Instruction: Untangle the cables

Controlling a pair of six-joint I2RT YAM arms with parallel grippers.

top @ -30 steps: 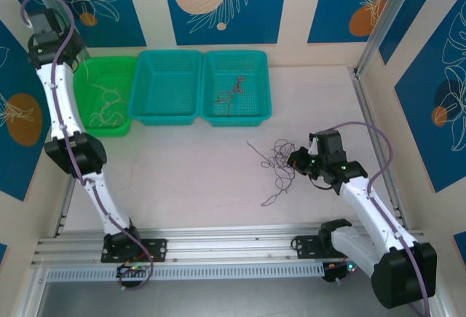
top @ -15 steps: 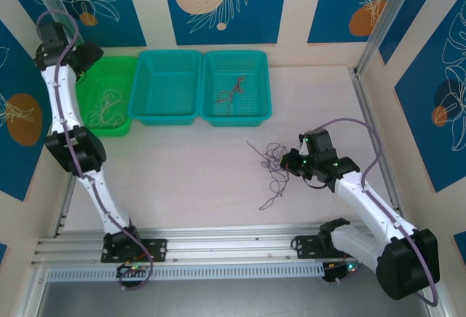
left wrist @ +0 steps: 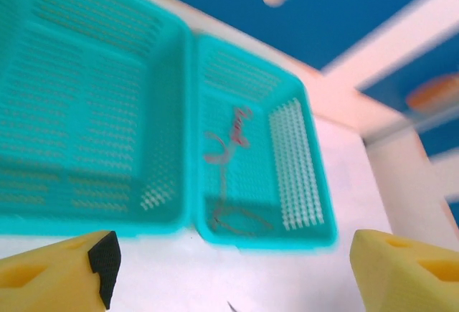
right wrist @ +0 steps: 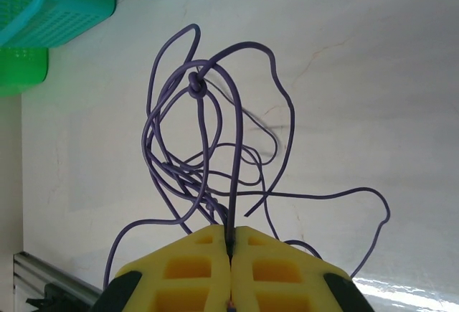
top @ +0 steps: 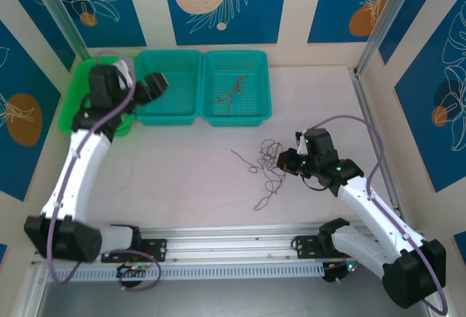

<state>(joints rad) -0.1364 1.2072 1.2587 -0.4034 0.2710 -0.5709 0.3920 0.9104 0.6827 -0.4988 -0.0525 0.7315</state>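
The left gripper grabs the dark purple-grey cable by its loose end [top: 233, 151] [left wrist: 230, 305] next, opposite my right gripper, to pull the piece of cable out and untangle it.
A dark purple-grey cable tangle [top: 266, 164] lies on the table right of centre. My right gripper [top: 285, 161] is shut on one strand of it. In the right wrist view the strand runs up from between the closed fingertips [right wrist: 231, 234] into loops [right wrist: 208, 147] with a small knot [right wrist: 195, 86]. A reddish-brown cable [top: 231, 91] lies in the right teal basket [top: 258, 116]; the left wrist view shows this cable [left wrist: 231, 147] too. My left gripper [top: 154, 84] hovers open over the middle teal basket [top: 175, 116], its yellow fingers [left wrist: 57, 276] wide apart and holding nothing.
A green basket [top: 73, 109] stands at the far left, and my left arm covers most of it and hides its contents. Metal rails run along the near table edge [top: 233, 233]. A post and wall [top: 364, 69] close off the right side.
My left arm swung from the far-left corner over the green basket rightward to the middle teal basket. My right gripper moved left with the tangle.
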